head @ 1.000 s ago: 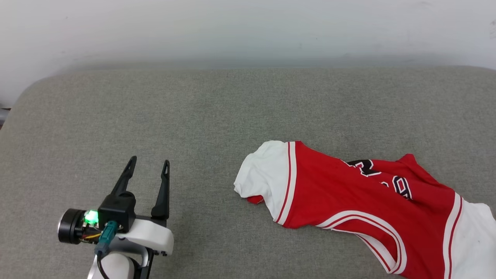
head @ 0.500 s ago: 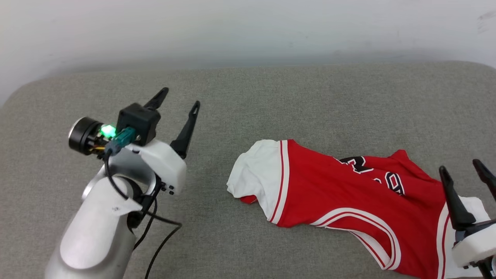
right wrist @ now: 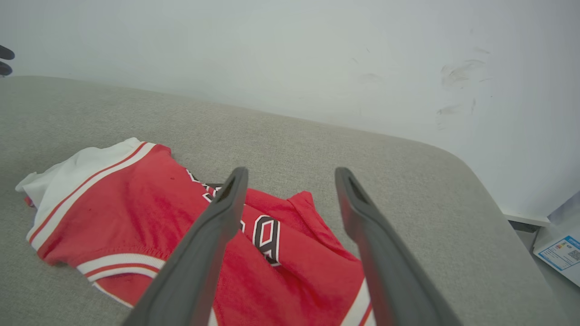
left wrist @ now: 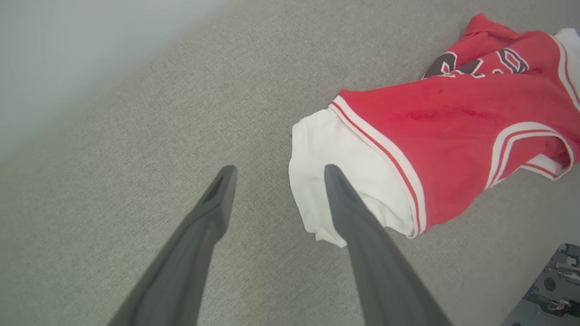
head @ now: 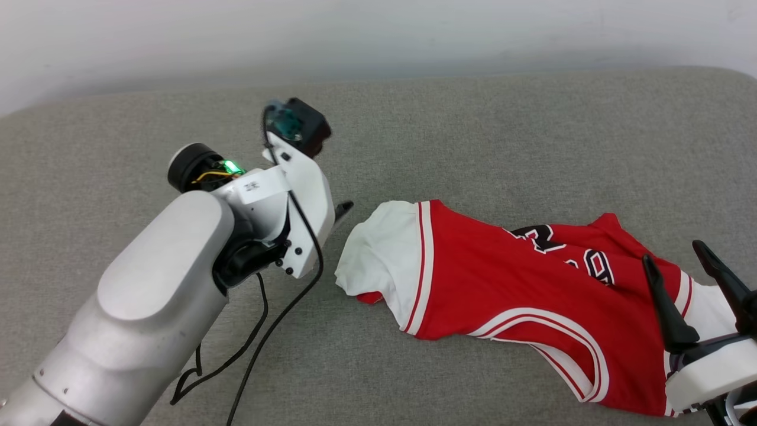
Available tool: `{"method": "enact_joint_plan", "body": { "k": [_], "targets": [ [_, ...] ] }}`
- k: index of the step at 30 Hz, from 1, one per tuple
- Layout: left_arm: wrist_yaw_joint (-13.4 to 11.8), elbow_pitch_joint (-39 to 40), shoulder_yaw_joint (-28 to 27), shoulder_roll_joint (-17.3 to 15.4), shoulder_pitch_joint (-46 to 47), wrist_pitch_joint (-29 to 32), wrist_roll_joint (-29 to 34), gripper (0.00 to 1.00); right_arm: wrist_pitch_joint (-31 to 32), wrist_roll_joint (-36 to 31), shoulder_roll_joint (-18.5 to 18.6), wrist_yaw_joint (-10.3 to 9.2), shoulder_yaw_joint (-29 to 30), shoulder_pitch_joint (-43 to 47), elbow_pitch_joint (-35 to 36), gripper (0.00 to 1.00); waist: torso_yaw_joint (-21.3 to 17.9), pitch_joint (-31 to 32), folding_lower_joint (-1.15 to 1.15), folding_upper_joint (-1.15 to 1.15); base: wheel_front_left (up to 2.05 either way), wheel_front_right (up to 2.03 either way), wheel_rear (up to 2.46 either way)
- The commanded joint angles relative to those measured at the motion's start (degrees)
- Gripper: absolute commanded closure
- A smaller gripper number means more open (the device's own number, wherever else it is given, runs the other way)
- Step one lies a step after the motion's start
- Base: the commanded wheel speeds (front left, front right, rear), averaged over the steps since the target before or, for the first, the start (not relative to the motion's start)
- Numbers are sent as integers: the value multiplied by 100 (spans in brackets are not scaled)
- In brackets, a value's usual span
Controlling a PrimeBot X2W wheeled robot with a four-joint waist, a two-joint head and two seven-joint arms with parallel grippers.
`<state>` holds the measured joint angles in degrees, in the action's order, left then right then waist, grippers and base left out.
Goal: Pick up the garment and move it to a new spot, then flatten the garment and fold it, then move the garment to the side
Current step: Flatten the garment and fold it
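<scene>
My left gripper grabs the red jersey [head: 525,277] by the outer edge of its white sleeve [head: 345,270] next, as the jersey lies slack across the surface.
The garment [head: 502,284] is a red jersey with white sleeves and black lettering, lying crumpled on the grey padded surface [head: 473,136]. My left gripper [left wrist: 278,171] is open and points down at the garment's left white sleeve [left wrist: 331,158]. One finger is over the sleeve's edge and the other over bare surface. In the head view the left wrist hides most of that gripper, and one fingertip [head: 343,208] shows beside the sleeve. My right gripper [head: 674,252] stands open above the garment's right end, with nothing between its fingers [right wrist: 213,235].
A white wall [head: 355,35] runs behind the surface. The surface's rounded right edge [right wrist: 476,181] drops to a floor where a labelled box [right wrist: 559,253] lies. A black cable [head: 260,331] hangs from my left arm.
My left arm has swung forward and right to the white sleeve, tipping its fingers downward. My right gripper has come into view over the garment's right end. The camera has shifted a little.
</scene>
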<state>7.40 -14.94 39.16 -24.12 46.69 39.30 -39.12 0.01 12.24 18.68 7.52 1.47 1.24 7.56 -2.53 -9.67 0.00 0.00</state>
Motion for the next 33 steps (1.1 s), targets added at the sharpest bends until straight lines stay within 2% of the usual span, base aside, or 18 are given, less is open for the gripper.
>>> {"method": "enact_joint_plan", "body": {
  "k": [1,4,8,25,27,33],
  "targets": [
    [2,-110,193,-6,172,237,-120,0,-3,20,-6,-6,-18,-107,21,0,-41,-69,0,0,0,0,0],
    [2,-348,601,-44,413,695,-360,0,8,37,10,-6,-71,-208,17,0,-103,-171,0,0,0,0,0],
    [2,-598,1116,-84,632,989,-558,0,8,-4,-41,-6,-123,-315,34,0,-191,-316,0,0,0,0,0],
    [3,-1519,3009,-127,705,673,-1138,0,-130,-67,-107,-6,-256,-713,-161,0,-367,-765,0,0,0,0,0],
    [3,-1506,3156,-111,705,553,-1223,99,-141,-68,-104,-6,-256,-741,-180,0,-365,-782,0,0,0,0,0],
    [3,-1449,3290,-247,983,-234,-1245,100,-143,-106,-116,-6,-263,-647,-235,0,-315,-667,0,0,0,0,0]
  ]
}}
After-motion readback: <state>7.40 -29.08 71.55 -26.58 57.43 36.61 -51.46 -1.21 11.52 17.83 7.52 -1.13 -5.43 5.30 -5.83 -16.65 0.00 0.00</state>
